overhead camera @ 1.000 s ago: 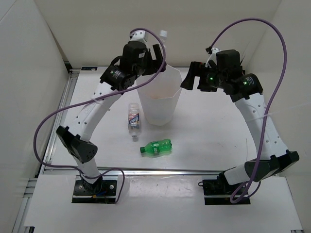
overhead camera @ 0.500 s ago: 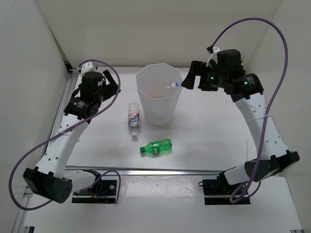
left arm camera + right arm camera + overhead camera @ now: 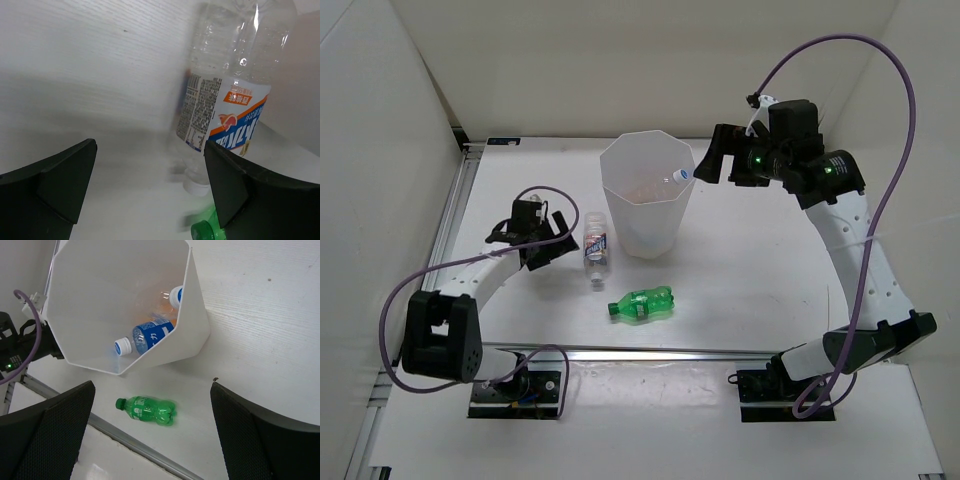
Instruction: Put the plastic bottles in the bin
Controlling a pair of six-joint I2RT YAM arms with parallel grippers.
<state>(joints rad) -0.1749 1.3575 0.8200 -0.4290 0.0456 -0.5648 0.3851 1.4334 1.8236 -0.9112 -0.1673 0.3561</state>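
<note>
My left gripper is to grab the clear bottle by its white label [image 3: 596,248] next. This keeps the clear bottle's cap end [image 3: 597,283] free to go into the bin.
The white faceted bin [image 3: 650,235] stands mid-table. The right wrist view shows, inside the bin [image 3: 195,335], a blue-labelled bottle [image 3: 150,335] and an orange one [image 3: 167,320], both white-capped. One bottle's cap [image 3: 680,176] shows near the rim. A clear white-labelled bottle [image 3: 595,245] lies left of the bin, and a green bottle [image 3: 642,303] lies in front. My left gripper [image 3: 560,240] sits low and open just left of the clear bottle [image 3: 225,100], nothing between its fingers. My right gripper [image 3: 705,160] hovers open and empty, high, right of the bin.
White walls close in the table on the left, back and right. A metal rail [image 3: 650,352] runs along the near edge, and another rail [image 3: 455,215] along the left side. The green bottle's cap [image 3: 202,232] shows just in front of the clear bottle's cap [image 3: 196,187].
My left gripper let a bottle go over the bin, opened, then swung left and down to the table beside the clear white-labelled bottle. The right arm has not moved.
</note>
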